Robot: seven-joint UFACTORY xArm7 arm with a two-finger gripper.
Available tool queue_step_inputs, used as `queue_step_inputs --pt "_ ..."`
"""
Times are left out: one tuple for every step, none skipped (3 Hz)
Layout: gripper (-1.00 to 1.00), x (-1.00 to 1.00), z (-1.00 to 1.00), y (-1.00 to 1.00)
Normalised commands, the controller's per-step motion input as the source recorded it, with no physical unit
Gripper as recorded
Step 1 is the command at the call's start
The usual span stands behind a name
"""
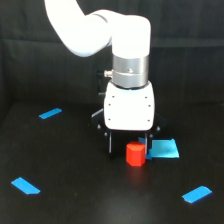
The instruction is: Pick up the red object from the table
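The robot's gripper will next grab the red object by its upright sides, to pick it up from the table.
The red object (135,154) is a small stubby red-orange block standing on the black table (75,190). My gripper (128,149) hangs straight down over it from its white body. The jaws stand apart, wider than the block. The left black finger (109,144) is a clear gap away from the block. The right finger (148,143) is close behind the block's right edge and partly hidden by it. I cannot tell whether that finger touches the block. The fingertips reach down about level with the block.
A blue rectangular patch (164,148) lies just to the exterior view's right of the block. Blue tape strips lie at the back left (50,113), front left (25,185) and front right (196,194). A black curtain forms the backdrop.
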Motion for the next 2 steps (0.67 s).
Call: queue_step_inputs --pt "-0.88 0.05 -0.24 -0.08" --pt "-1.00 0.01 -0.13 -0.05"
